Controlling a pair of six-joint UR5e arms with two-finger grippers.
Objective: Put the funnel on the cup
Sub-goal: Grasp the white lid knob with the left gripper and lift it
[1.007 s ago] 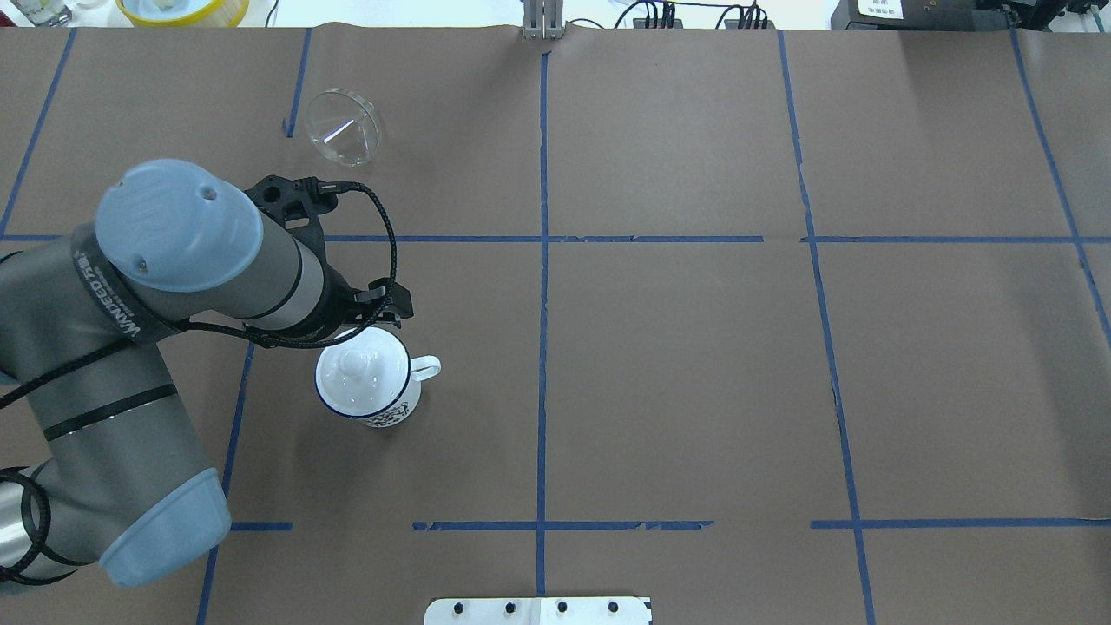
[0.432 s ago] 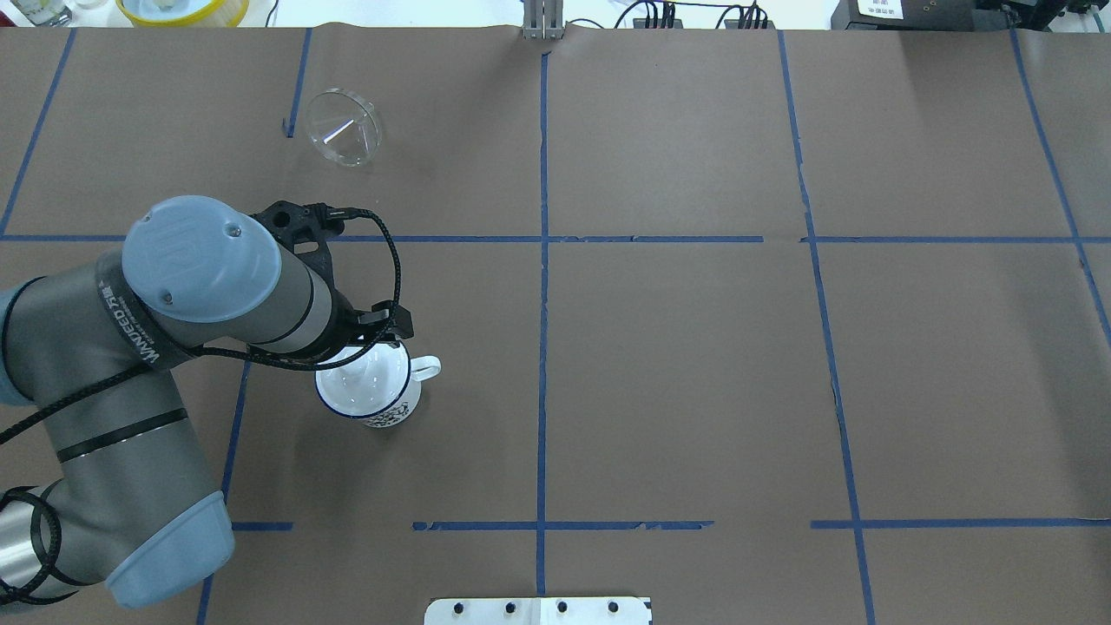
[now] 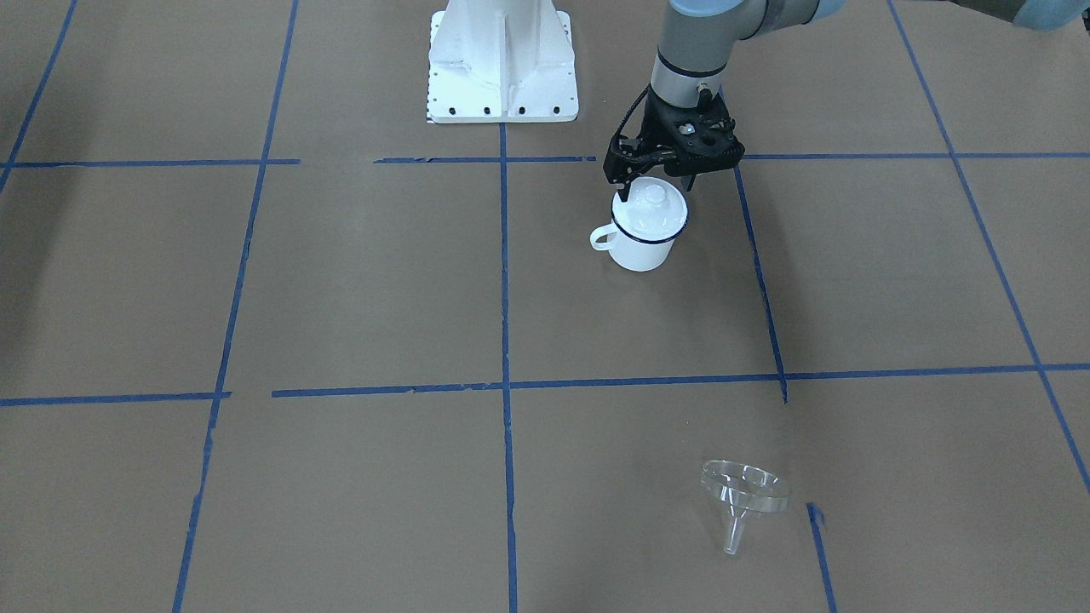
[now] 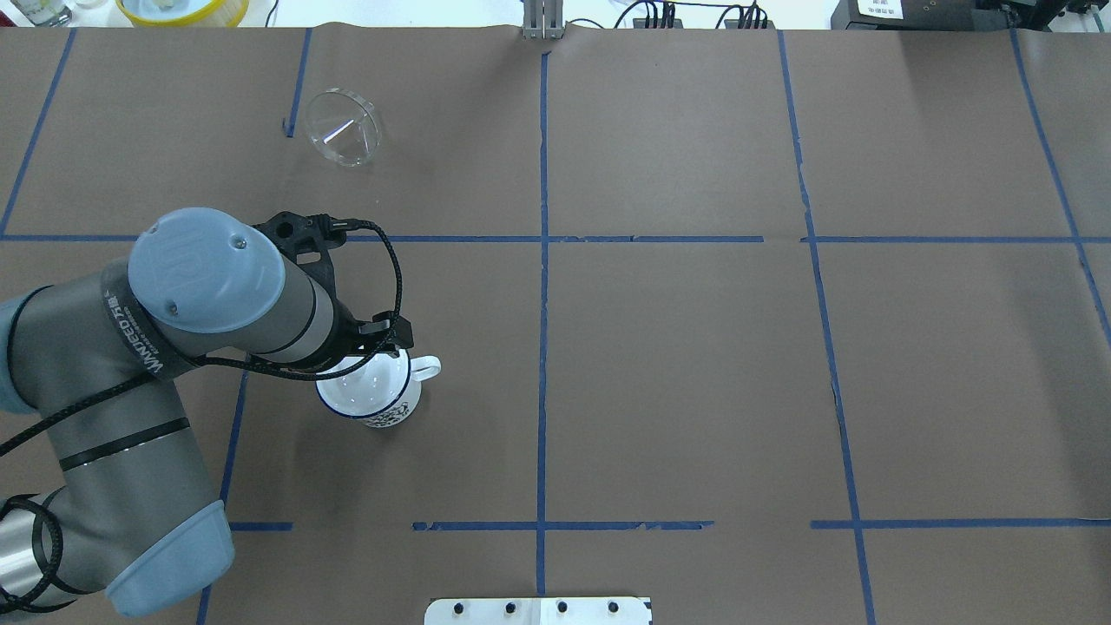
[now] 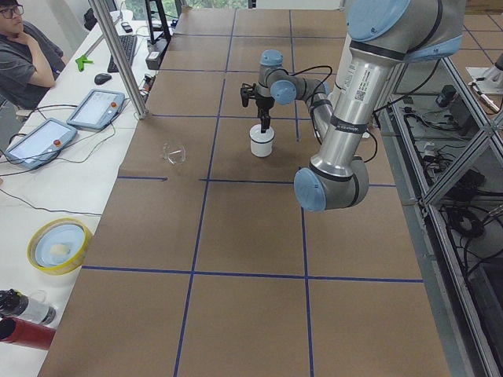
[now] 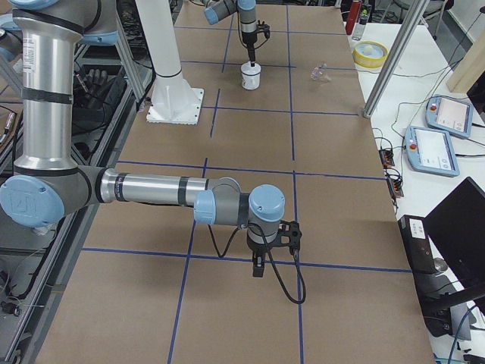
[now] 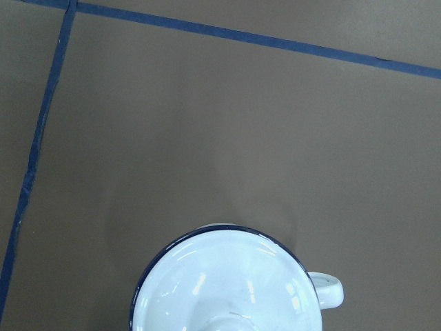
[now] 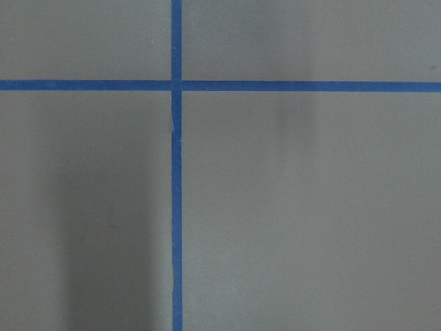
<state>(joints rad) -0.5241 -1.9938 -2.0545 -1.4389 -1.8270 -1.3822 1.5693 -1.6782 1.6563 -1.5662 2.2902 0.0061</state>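
Observation:
The lid slopes wide and smooth [image 3: 650,216] across the whole mug. My left gripper should grab the lid next by the small raised knob.
The cup [image 3: 639,247], a white mug with a dark blue rim, stands left of the table's middle with a white domed lid [image 3: 650,213] on it. It also shows in the overhead view [image 4: 382,399] and at the bottom of the left wrist view [image 7: 227,283]. My left gripper [image 3: 654,186] hangs open just above the lid, with a finger on each side of the knob. The clear funnel [image 4: 345,126] lies on its side far from the cup, also in the front view [image 3: 742,494]. My right gripper [image 6: 258,267] shows only in the exterior right view; I cannot tell if it is open or shut.
Brown paper with blue tape lines covers the table [image 4: 694,347]. The robot's white base plate [image 3: 502,60] is at the near edge. A yellow bowl [image 4: 182,9] sits beyond the far edge. An operator [image 5: 27,51] sits at the side.
My left arm has moved toward the cup and now covers the lid's knob in the overhead view. The cup and funnel have not moved.

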